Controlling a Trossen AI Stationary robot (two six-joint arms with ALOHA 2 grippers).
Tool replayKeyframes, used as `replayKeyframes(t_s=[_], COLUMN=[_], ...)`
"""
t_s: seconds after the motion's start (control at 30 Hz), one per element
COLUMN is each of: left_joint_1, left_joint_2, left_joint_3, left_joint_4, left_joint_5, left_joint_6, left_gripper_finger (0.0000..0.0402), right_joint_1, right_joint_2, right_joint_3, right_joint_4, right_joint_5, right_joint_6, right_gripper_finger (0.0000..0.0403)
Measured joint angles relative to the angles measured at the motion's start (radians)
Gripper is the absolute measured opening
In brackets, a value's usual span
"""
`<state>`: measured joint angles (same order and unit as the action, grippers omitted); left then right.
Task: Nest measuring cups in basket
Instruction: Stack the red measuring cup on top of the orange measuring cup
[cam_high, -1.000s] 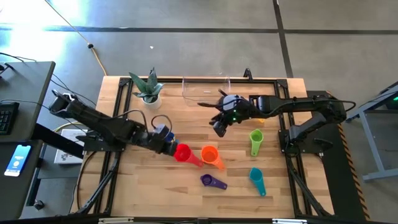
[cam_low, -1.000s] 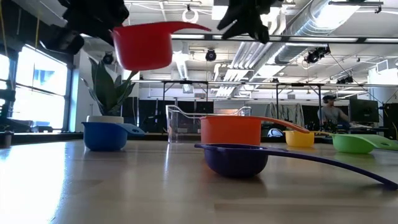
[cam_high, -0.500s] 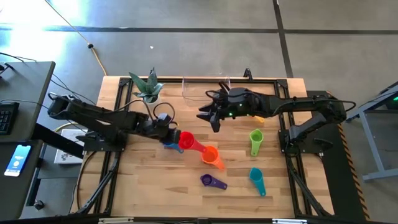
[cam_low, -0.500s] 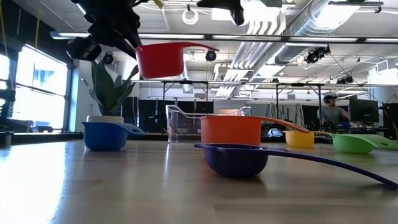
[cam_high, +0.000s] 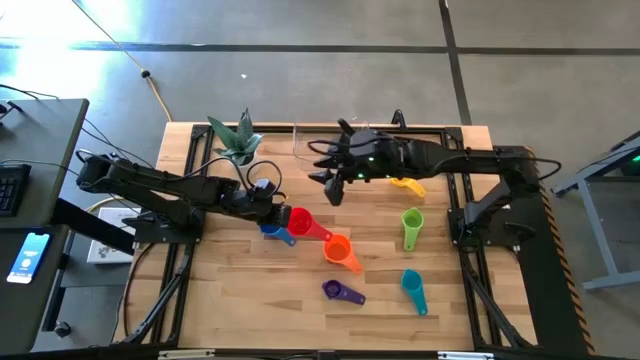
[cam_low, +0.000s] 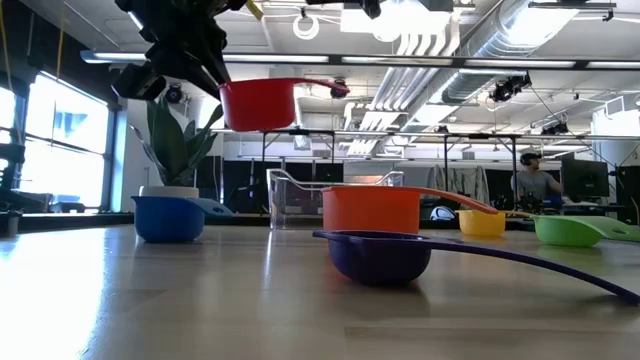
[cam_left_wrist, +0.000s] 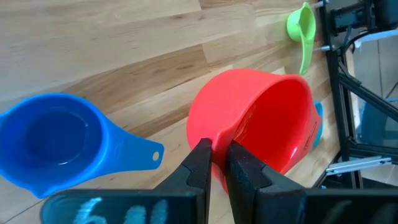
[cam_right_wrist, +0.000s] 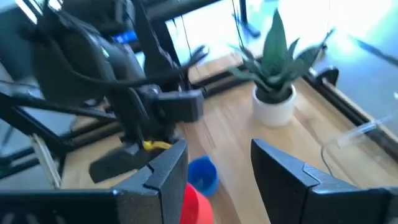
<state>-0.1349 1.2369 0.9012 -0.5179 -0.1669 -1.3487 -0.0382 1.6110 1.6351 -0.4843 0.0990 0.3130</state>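
Observation:
The right gripper grabs the red cup by its rim (cam_high: 302, 211) next, to nest the measuring cups in the basket (cam_high: 312, 143).
My left gripper (cam_high: 274, 213) is shut on the red cup (cam_high: 299, 221), held in the air above the blue cup (cam_high: 272, 231) near the table's middle. My right gripper (cam_high: 329, 186) hangs open and empty above the near side of the clear basket (cam_high: 312, 143), which stands by the far edge. On their bases on the table stand the orange (cam_high: 340, 250), purple (cam_high: 342, 292), teal (cam_high: 412, 287), green (cam_high: 411, 224) and yellow (cam_high: 405, 185) cups. In the low view the red cup (cam_low: 260, 104) hangs well above the tabletop. My left gripper (cam_left_wrist: 215, 150) pinches the red cup's wall at the rim (cam_left_wrist: 219, 134), on the side opposite the handle (cam_low: 325, 88), one finger inside the bowl and one outside. It comes from the table's left, slanting down. The cup is lifted clear, roughly upright, mouth up.
A white plant pot (cam_high: 238, 153) stands at the far left, beside the basket. The blue cup (cam_left_wrist: 56, 140) sits right below my left gripper. Dark rails run along the table's left and right edges. Bare wood shows along the near left part of the table.
My left gripper has carried the red cup toward the far edge and a little to the right, holding it lifted and roughly level. My right gripper has moved left and toward the far edge, over the basket's near side, uncovering the yellow cup.

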Motion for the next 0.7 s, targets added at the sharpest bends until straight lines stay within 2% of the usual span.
replayKeyframes(t_s=[0.23, 0.7], left_joint_1=[0.0, 0.0], left_joint_2=[0.0, 0.0], left_joint_3=[0.0, 0.0], left_joint_4=[-0.031, -0.04], left_joint_5=[-0.002, -0.015], left_joint_6=[-0.001, -0.002], left_gripper_finger=[0.0021, 0.0021], right_joint_1=[0.031, 0.074], right_joint_2=[0.108, 0.242], right_joint_3=[0.037, 0.033], right_joint_4=[-0.141, -0.17], right_joint_5=[-0.002, 0.018], right_joint_6=[0.029, 0.053], right_gripper_finger=[0.0168, 0.0168])
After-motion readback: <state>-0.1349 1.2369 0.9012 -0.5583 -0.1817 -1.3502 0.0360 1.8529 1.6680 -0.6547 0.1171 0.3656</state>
